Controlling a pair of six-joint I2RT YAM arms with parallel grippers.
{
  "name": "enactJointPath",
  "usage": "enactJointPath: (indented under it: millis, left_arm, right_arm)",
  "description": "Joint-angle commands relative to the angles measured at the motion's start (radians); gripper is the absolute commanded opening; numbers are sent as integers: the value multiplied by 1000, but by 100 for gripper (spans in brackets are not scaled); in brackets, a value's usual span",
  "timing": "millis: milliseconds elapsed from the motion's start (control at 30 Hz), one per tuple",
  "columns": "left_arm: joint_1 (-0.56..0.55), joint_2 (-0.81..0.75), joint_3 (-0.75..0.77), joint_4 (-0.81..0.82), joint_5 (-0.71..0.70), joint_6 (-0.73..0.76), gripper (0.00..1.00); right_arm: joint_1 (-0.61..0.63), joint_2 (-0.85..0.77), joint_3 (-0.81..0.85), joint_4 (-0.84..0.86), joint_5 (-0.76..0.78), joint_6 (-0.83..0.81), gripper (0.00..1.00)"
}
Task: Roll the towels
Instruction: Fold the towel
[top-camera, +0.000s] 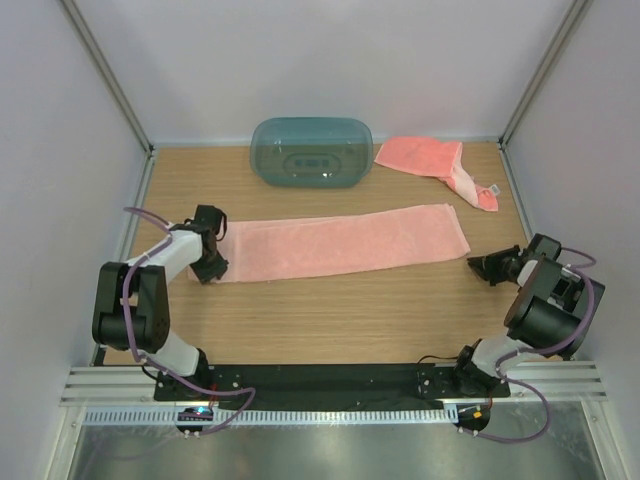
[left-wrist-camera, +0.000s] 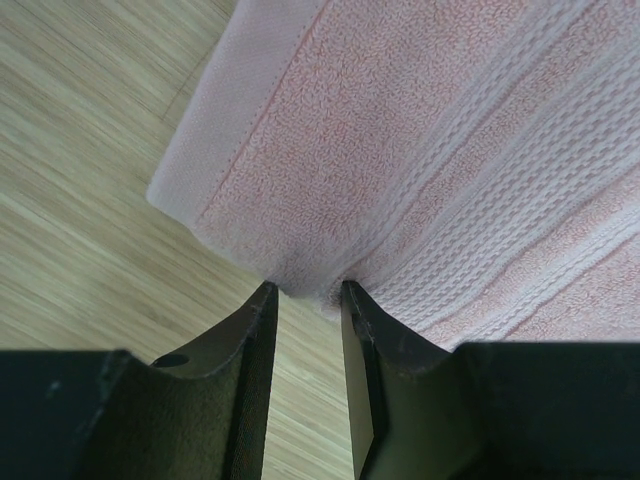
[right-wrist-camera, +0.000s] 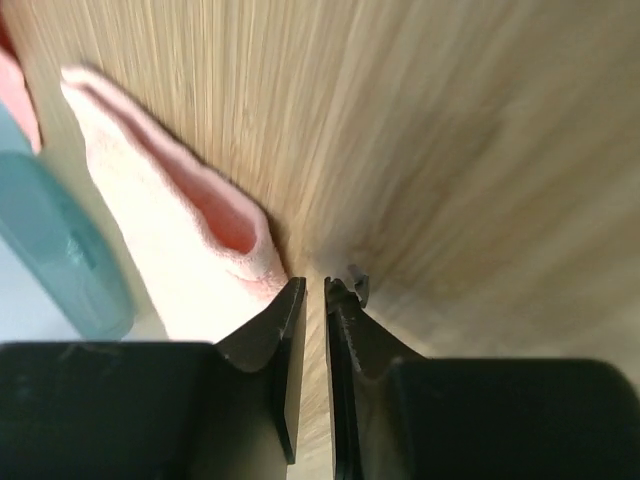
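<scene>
The right gripper takes hold of the folded towel end's near corner (top-camera: 465, 254) (right-wrist-camera: 268, 274) next, layers together, to fold the towel over itself for rolling.
One pink towel (top-camera: 345, 243) lies folded into a long strip across the middle of the table. My left gripper (top-camera: 214, 264) is at its left end. In the left wrist view the hem of that towel (left-wrist-camera: 420, 150) bunches between the tips of the left gripper (left-wrist-camera: 305, 290), which stands open around it. My right gripper (top-camera: 481, 266) sits just off the strip's right end. Its jaws (right-wrist-camera: 315, 285) stand narrowly open over bare wood, with the folded towel end (right-wrist-camera: 200, 230) beside the left finger. A second towel (top-camera: 428, 160) lies crumpled at the back right.
A teal oval tub (top-camera: 311, 151) stands at the back centre, close to the second towel. White walls with metal posts close in the table on three sides. A black rail (top-camera: 320, 380) runs along the near edge by both arm bases.
</scene>
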Motion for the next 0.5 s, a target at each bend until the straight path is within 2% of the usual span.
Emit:
enactJointPath:
  millis: [0,167,200,233,300,333,467]
  left_arm:
    - [28,4,8,-7,-43,-15,32]
    - [51,-30,34,-27,-16,-17,33]
    - [51,-39,53,-41,-7,-17,33]
    - [53,-47,57,-45,5,-17,33]
    - [51,-65,73,-61,25,-15,41]
    - [51,-88,88,-70,45,-11,44]
    - [53,-159,143,-114,94,11,63]
  right_arm:
    - [-38,-110,67,-183,231,-77,21]
    - [-87,-164,107,-239,271,-90,24]
    - [-87,-174,110,-244,238,-88,28]
    - [-87,-185,107,-242,216,-88,40]
    - [-86,-225,97,-247,164,-85,55]
    - [-86,-236,90,-248,141,-88,66]
    - [-81,-236,80,-271,69,-116,75]
